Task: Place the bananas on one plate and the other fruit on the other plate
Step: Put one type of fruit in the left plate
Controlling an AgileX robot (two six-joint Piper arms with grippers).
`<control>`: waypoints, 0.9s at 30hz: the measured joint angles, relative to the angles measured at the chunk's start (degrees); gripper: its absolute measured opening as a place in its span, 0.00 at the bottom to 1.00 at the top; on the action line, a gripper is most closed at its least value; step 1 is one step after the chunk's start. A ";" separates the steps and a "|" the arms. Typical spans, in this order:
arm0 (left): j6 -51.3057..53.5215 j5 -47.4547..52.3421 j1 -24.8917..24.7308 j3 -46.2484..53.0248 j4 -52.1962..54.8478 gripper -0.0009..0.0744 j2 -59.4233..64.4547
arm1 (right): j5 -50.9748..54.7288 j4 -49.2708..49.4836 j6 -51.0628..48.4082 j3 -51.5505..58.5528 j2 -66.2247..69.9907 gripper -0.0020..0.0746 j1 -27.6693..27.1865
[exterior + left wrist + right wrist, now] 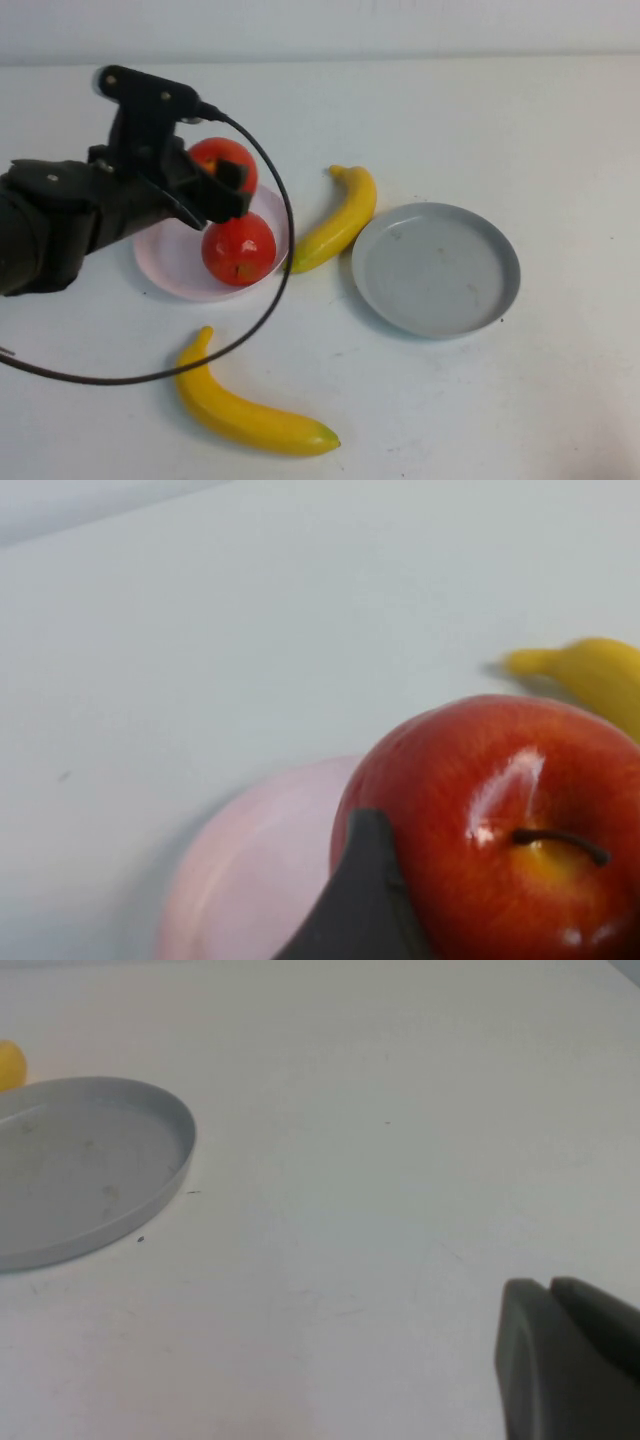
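The red apple (218,152) hangs high above the pink plate's back (176,240) in the high view, so my left gripper needs to keep holding it, as opening now would drop it. It should first move about 7 cm toward the plate's empty left side and lower about 5 cm, then let go of the apple.
My left gripper (228,186) hangs over the back of the pale pink plate (165,262), shut on a red apple (222,158). In the left wrist view this apple (500,820) fills the space beside one dark finger (365,900), stem up; the other finger is out of frame. A second red apple (239,249) rests on the pink plate's right side. One banana (338,220) lies between the two plates, and another banana (250,412) lies near the front edge. The grey plate (436,268) holds nothing. My right gripper (560,1360) is shut over bare table beside the grey plate (90,1170).
The left arm's black cable (270,290) loops over the pink plate and down across the table in front. The white table (500,120) stretches behind and to the right of the grey plate. The right arm is outside the high view.
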 joint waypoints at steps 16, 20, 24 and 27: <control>0.20 4.47 10.83 0.00 -7.23 0.71 6.54 | 0.00 0.00 0.00 0.00 0.00 0.00 0.00; 0.33 4.98 10.83 0.00 -7.23 0.83 8.52 | 0.00 0.00 0.00 0.00 0.00 0.00 0.00; 0.33 4.98 10.83 0.00 -7.49 0.90 9.04 | 0.00 0.00 0.00 0.00 0.00 0.00 0.00; 0.33 5.45 10.83 0.00 -7.61 0.90 8.55 | 0.00 0.00 0.00 0.00 0.00 0.00 0.00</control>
